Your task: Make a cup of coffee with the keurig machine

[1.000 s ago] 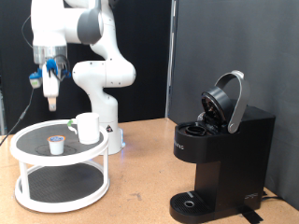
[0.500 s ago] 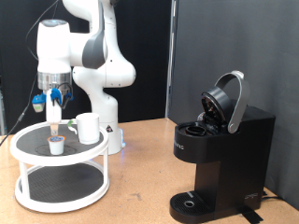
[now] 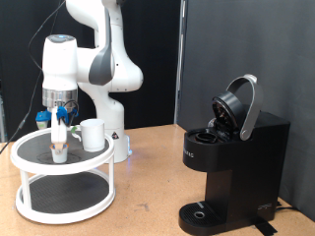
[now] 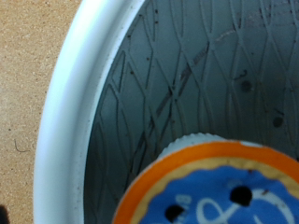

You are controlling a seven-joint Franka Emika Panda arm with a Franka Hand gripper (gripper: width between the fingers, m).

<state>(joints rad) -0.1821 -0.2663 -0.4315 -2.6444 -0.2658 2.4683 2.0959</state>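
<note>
The gripper's fingers reach down around the coffee pod (image 3: 60, 154) (image 4: 220, 187) at the mesh top of the stand, so the robot's gripper needs to close on the coffee pod.
The keurig machine (image 3: 234, 162) is matte black and stands at the exterior view's right with its rounded lid tilted open. The white cup (image 3: 94, 135) stands upright on the top tier of a white round two-tier stand (image 3: 30, 147) at the exterior view's left. My gripper (image 3: 60, 144) points straight down beside the cup, with its open fingers at the top of a small coffee pod. The fingers hide part of the pod's top in the exterior view. In the wrist view the pod (image 4: 220, 187) fills the lower part, very close, with an orange rim and a blue lid. My fingers do not show there.
The stand has a dark mesh top (image 4: 196, 75) and a raised white rim (image 4: 79, 103). It has a lower shelf (image 3: 64, 197). The arm's white base (image 3: 116, 138) stands just behind the stand. The tan table (image 3: 148, 192) runs between the stand and the machine.
My gripper has come down from high above the stand to the pod on the top tier, next to the cup. The cup and the machine have not moved.
</note>
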